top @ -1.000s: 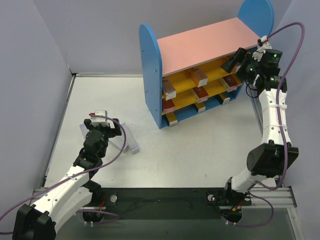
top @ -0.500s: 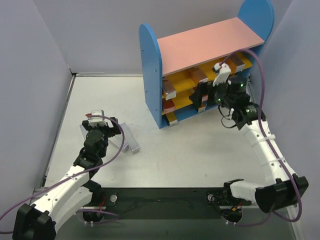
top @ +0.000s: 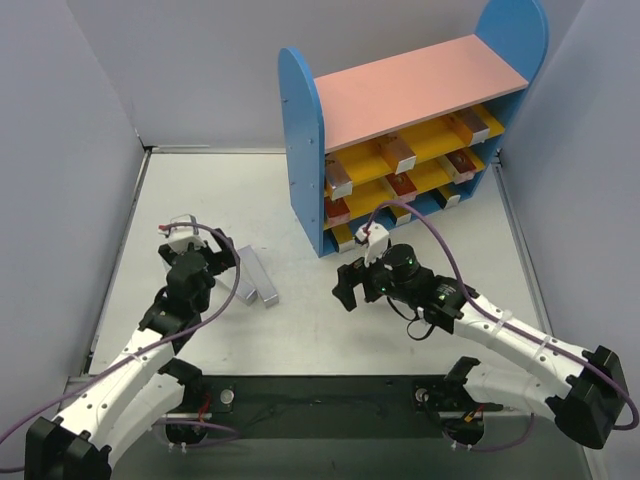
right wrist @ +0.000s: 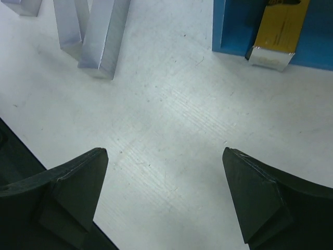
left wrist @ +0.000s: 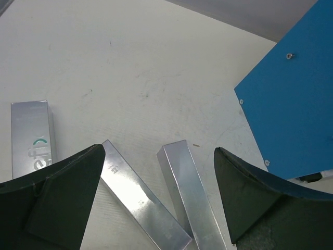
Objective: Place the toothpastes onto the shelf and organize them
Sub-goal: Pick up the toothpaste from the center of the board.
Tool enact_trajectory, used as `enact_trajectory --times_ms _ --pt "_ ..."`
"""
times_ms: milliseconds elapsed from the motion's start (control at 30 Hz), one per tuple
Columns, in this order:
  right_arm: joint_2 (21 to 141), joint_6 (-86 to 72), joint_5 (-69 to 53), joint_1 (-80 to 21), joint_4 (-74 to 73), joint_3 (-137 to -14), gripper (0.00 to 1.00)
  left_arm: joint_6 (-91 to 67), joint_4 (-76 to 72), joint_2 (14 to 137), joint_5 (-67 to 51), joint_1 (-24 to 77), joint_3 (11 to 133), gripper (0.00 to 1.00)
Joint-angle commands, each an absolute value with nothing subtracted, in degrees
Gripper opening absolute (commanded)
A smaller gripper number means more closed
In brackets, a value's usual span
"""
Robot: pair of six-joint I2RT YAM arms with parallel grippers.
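Observation:
Next, my left gripper grabs the lettered silver toothpaste near its far end (left wrist: pixel 31 120), across its long sides, leaving its other end free to hand over.
Three silver toothpastes lie loose on the table: one (left wrist: pixel 32 138) at the left and two (left wrist: pixel 140 198) (left wrist: pixel 190 192) angled together under my left gripper (left wrist: pixel 158 150), which hovers open just above them with nothing between its fingers. From above, the pair (top: pixel 256 277) lies beside that gripper (top: pixel 225 258). The shelf (top: pixel 303 150) stands at the back right with several boxes on its yellow boards and blue base. My right gripper (top: pixel 345 285) hangs open and empty over bare table in front of the shelf, facing the silver boxes (right wrist: pixel 104 34).
A silver-ended box (right wrist: pixel 276 36) that looks yellow on top sticks out of the shelf's bottom level near the blue side panel (right wrist: pixel 221 26). Grey walls close in the table on the left, back and right. The dark mounting rail (top: pixel 320 392) runs along the near edge.
The right arm has swung away from the shelf's right end, down and left to low over the table before the shelf. The left gripper has shifted slightly left over the silver boxes.

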State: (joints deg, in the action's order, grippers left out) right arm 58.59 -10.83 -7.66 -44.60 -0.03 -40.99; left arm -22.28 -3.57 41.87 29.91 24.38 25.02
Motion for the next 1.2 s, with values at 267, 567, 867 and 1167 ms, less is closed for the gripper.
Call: enact_trajectory --times_ms 267,567,867,1167 --pt "53.0 -16.3 3.3 -52.7 7.3 -33.8 0.99 -37.2 15.5 58.8 26.9 24.1 42.0 0.97" --pt "49.9 -17.5 4.0 -53.7 7.6 -30.1 0.99 -38.3 24.5 67.0 30.2 14.7 47.4 0.97" --pt "46.1 -18.4 3.3 -53.7 6.5 -26.8 0.99 -33.9 20.0 73.7 30.9 -1.9 48.8 0.97" --pt "41.5 -18.2 4.0 -53.6 3.0 -24.4 0.99 -26.2 21.6 90.2 24.8 -8.0 60.7 0.93"
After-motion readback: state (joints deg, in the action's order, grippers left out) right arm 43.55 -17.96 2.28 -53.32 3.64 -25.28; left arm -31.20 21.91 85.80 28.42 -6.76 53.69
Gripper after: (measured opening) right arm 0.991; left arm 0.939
